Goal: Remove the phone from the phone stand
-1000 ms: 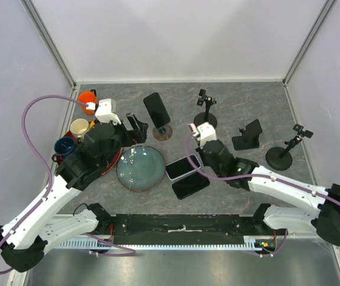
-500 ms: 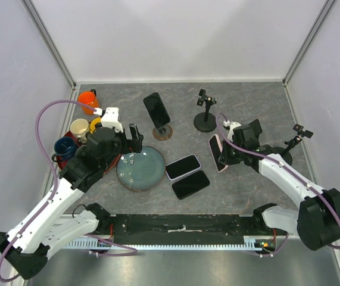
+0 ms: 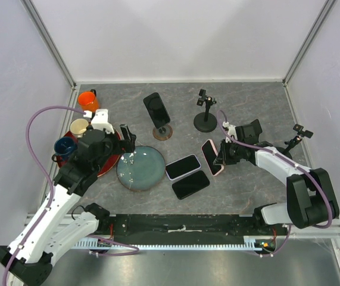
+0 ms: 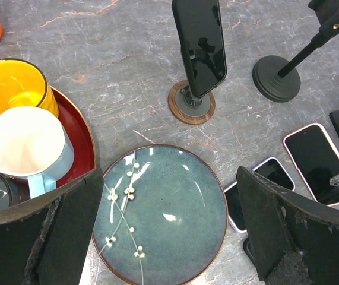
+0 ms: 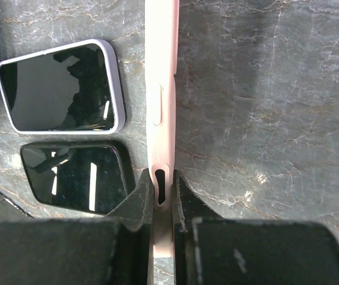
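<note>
My right gripper opens next, since the pink-cased phone (image 3: 210, 157) is low over flat, empty table beside the lilac-cased phone.
A black phone (image 3: 156, 109) leans on a round wooden-based stand (image 3: 162, 131) at the back middle; it also shows in the left wrist view (image 4: 200, 44). My right gripper (image 3: 219, 155) is shut on the edge of a pink-cased phone (image 3: 210, 157), held low over the table left of the empty black wedge stand (image 3: 247, 136). In the right wrist view the pink phone (image 5: 162, 89) stands on edge between my fingers (image 5: 138, 199). My left gripper (image 3: 125, 138) is open and empty above the teal plate (image 3: 140, 170), its fingers (image 4: 44, 231) wide apart.
A lilac-cased phone (image 3: 183, 167) and a black phone (image 3: 190, 185) lie flat beside the plate. Two clamp stands (image 3: 205, 119) (image 3: 283, 156) stand at the back and right. A red tray (image 3: 107, 164) with several mugs and an orange cup (image 3: 87, 99) sit at the left.
My right gripper, shut on the pink phone, has moved it a little right and down and tilted it towards the table. My left gripper has drawn back slightly to the left.
</note>
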Controlling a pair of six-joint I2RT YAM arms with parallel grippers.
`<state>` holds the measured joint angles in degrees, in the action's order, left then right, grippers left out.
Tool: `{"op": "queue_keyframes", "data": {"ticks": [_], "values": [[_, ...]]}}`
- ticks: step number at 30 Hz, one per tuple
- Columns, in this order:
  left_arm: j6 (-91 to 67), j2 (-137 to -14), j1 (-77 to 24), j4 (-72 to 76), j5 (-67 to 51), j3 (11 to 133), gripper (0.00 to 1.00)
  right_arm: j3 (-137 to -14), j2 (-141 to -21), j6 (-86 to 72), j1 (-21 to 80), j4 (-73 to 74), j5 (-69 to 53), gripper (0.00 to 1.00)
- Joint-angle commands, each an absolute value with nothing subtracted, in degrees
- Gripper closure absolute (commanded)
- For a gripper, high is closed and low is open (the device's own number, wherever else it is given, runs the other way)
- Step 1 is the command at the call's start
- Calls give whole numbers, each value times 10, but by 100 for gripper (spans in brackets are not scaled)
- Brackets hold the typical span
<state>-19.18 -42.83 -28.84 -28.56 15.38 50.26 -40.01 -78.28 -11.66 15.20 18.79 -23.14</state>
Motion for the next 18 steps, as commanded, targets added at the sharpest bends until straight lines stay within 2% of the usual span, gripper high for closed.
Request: {"op": "queue_keyframes", "data": {"ticks": [1, 6, 7, 11, 14, 18], "values": [[-183, -416, -272, -261, 130, 492, 1, -374, -819, -127, 144, 94, -312, 100], [-185, -415, -256, -258, 110, 490, 1, -369, -836, -140, 133, 83, -317, 100], [-186, -414, -254, -258, 108, 490, 1, -369, -838, -141, 131, 84, -309, 98], [-188, -413, -246, -258, 105, 486, 1, -376, -844, -141, 127, 105, -264, 56], [-189, -413, -242, -258, 104, 483, 2, -383, -843, -131, 127, 121, -221, 45], [-190, -415, -236, -257, 102, 483, 2, -385, -834, -128, 127, 125, -197, 38]]}}
